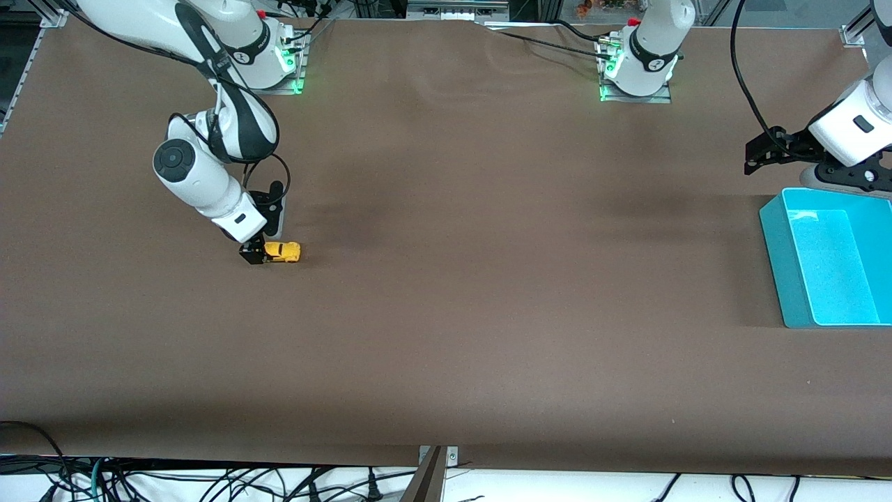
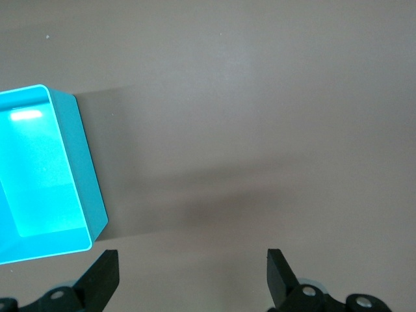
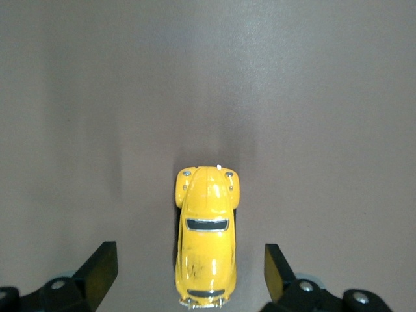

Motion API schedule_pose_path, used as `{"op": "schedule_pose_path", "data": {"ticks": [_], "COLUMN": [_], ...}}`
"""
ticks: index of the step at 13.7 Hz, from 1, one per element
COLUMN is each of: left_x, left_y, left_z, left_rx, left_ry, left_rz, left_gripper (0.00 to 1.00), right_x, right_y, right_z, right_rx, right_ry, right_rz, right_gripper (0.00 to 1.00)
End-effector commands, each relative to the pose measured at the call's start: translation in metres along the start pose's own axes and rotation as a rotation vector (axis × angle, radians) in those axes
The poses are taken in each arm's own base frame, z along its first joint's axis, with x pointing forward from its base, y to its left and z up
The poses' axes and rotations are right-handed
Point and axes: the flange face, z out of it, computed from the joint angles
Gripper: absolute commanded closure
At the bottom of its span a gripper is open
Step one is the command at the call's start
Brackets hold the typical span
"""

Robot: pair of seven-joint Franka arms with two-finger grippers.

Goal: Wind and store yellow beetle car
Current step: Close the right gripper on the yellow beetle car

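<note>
My right gripper takes hold of the yellow beetle car by its door sides beside the windshield next, to wind and store it.
The yellow beetle car stands on its wheels on the brown table toward the right arm's end. In the right wrist view the car lies between my right gripper's fingers, with clear gaps on both sides. My right gripper is low at the table, open, its fingers astride the car's rear. My left gripper is open and empty, held above the table beside the teal bin; it waits. The bin also shows in the left wrist view.
The teal bin is empty and stands at the left arm's end of the table. The arm bases stand along the table's edge farthest from the front camera. Cables hang below the nearest table edge.
</note>
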Motion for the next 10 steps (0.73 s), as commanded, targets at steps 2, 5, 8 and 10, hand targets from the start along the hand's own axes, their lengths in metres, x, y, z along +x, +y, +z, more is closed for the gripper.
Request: {"op": "schedule_pose_path", "data": {"ticks": [2,5,8,10], "left_x": [0.011,0.010,0.009,0.009], "left_y": [0.001,0.002,0.000,0.000], "left_z": [-0.005,-0.005,-0.004,-0.003], "left_rx": [-0.001,-0.001,-0.003,-0.003], "left_ry": [-0.004,-0.008,-0.016,-0.019], "left_rz": [0.012,0.013,0.012,0.013], "left_gripper": [0.00,0.00,0.00,0.00], "right_x": [0.001,-0.001,-0.002,-0.002], "right_y": [0.001,0.001,0.000,0.000], "right_z": [0.016,0.026,0.029,0.029], "right_rx": [-0.011,-0.016,-0.011,-0.010], "right_ry": [0.011,0.015,0.015,0.015], "right_rz": [-0.022,-0.017,-0.015,-0.015], "right_gripper": [0.00,0.11,0.53,0.78]}}
